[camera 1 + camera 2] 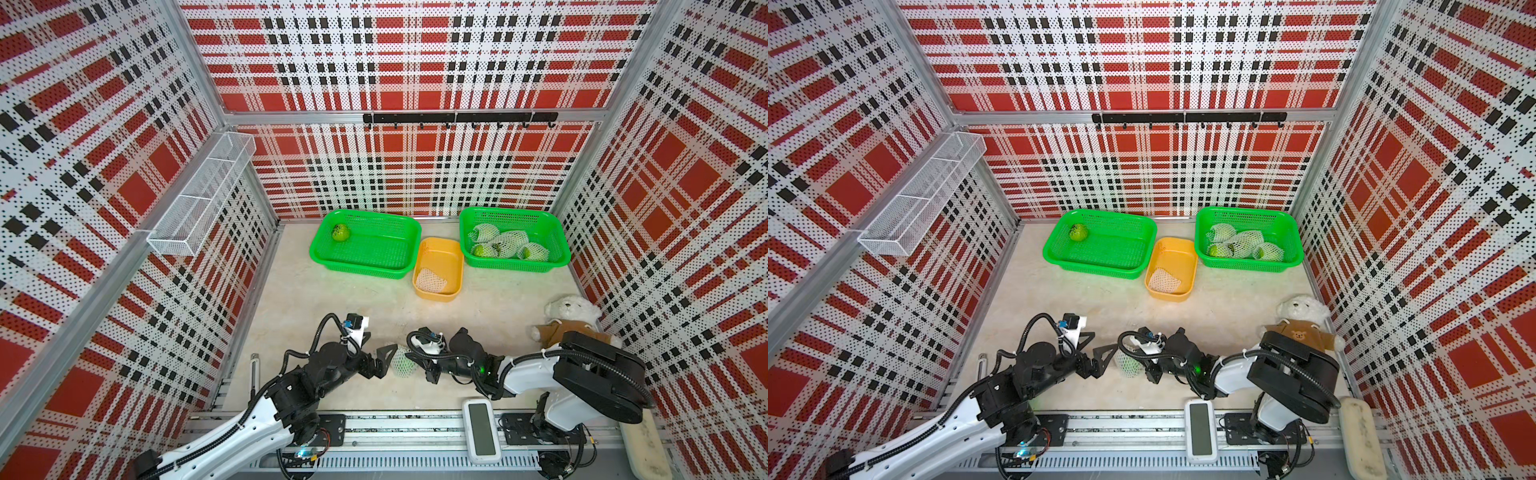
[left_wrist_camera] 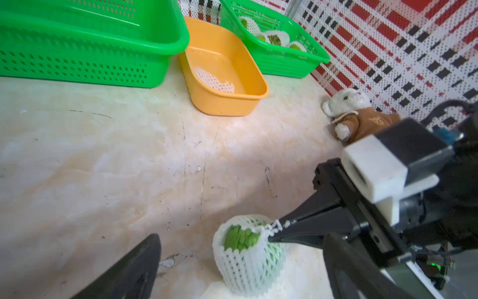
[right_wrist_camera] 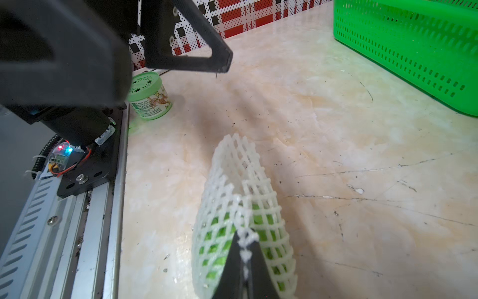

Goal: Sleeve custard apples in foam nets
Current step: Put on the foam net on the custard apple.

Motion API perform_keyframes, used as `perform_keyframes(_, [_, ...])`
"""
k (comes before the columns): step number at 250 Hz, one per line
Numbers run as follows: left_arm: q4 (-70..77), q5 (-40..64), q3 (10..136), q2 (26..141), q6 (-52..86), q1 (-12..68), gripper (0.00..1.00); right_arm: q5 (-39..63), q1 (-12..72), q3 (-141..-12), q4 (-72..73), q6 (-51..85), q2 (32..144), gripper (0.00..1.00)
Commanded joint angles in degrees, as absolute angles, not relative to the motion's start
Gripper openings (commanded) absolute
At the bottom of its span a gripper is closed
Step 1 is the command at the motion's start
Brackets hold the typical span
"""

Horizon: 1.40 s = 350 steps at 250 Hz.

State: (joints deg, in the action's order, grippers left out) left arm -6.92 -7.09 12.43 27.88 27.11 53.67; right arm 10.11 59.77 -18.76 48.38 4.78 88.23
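Note:
I need to open my right gripper now. The custard apple is inside the net, so the net's held rim would stay around the custard apple.
A custard apple (image 2: 240, 238) stands on the table near the front edge inside a white foam net (image 1: 401, 362) (image 2: 248, 261), its green top showing through the net's open end. My right gripper (image 3: 244, 248) (image 1: 415, 360) is shut on the rim of that net (image 3: 240, 196). My left gripper (image 2: 241, 236) (image 1: 376, 347) is wide open just left of the sleeved fruit, touching nothing. A bare custard apple (image 1: 340, 232) lies in the left green basket (image 1: 365, 266). Several sleeved ones (image 1: 505, 243) fill the right green basket (image 1: 557, 257). A spare foam net (image 1: 430, 280) lies in the yellow tub (image 1: 455, 257).
A white plush bear (image 1: 569, 311) in a brown top lies at the right wall behind my right arm. A green lidded jar (image 3: 148, 95) stands by the front rail near my left arm. A white handheld device (image 1: 482, 430) rests on the rail.

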Motion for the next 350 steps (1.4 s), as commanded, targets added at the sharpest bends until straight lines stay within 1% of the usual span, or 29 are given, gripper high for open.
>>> perform_keyframes(1, [-2.8, -11.6, 10.6, 27.8, 26.9, 57.2, 1.0, 12.1, 59.6, -17.2, 53.7, 4.8, 88.5, 0.1])
perform_keyframes(15, [-2.9, -12.8, 10.2, 28.4, 27.1, 58.6, 0.99, 13.4, 59.6, -17.1, 52.4, 4.6, 87.6, 0.16])
perform_keyframes(36, [-3.2, -14.1, 9.9, 29.3, 27.2, 60.3, 0.99, 14.6, 59.6, -17.2, 50.2, 3.8, 86.5, 0.31])
perform_keyframes(66, [-3.8, -15.6, 10.4, 29.7, 27.4, 61.3, 0.99, 14.9, 59.6, -17.6, 47.6, 2.4, 86.2, 0.49])
perform_keyframes(103, [-5.4, -17.4, 11.4, 28.1, 27.5, 61.2, 0.99, 15.3, 59.5, -18.2, 48.7, 1.5, 86.7, 0.64])
perform_keyframes(115, [-6.2, -18.1, 11.6, 27.2, 27.6, 61.2, 0.99, 16.2, 59.6, -18.4, 49.3, 0.9, 87.0, 0.67])
perform_keyframes(164, [-8.9, -18.8, 12.1, 23.1, 27.9, 59.4, 0.99, 17.5, 59.4, -19.9, 48.2, -0.4, 88.2, 0.72])
perform_keyframes(204, [-9.5, -17.4, 12.2, 22.0, 28.2, 58.1, 0.99, 17.8, 57.3, -17.9, 46.1, 0.7, 84.7, 0.76])
perform_keyframes(225, [-9.2, -17.1, 12.4, 22.6, 28.3, 57.8, 0.99, 17.5, 56.6, -17.4, 42.7, 0.2, 82.9, 0.78])
perform_keyframes(243, [-8.7, -16.0, 12.5, 23.9, 28.0, 57.5, 0.99, 17.7, 55.9, -17.3, 40.7, 0.0, 82.1, 0.78])
perform_keyframes(282, [-8.4, -14.6, 12.9, 29.2, 29.1, 57.4, 0.99, 18.5, 55.4, -17.1, 41.1, 0.0, 82.1, 0.79])
perform_keyframes(325, [-7.6, -15.9, 12.7, 35.0, 31.9, 57.4, 0.99, 19.7, 55.2, -17.2, 42.2, 0.0, 83.1, 0.8])
perform_keyframes(350, [-8.2, -16.7, 12.7, 37.4, 33.3, 56.4, 0.99, 19.9, 55.2, -16.1, 42.0, 0.0, 81.6, 0.8])
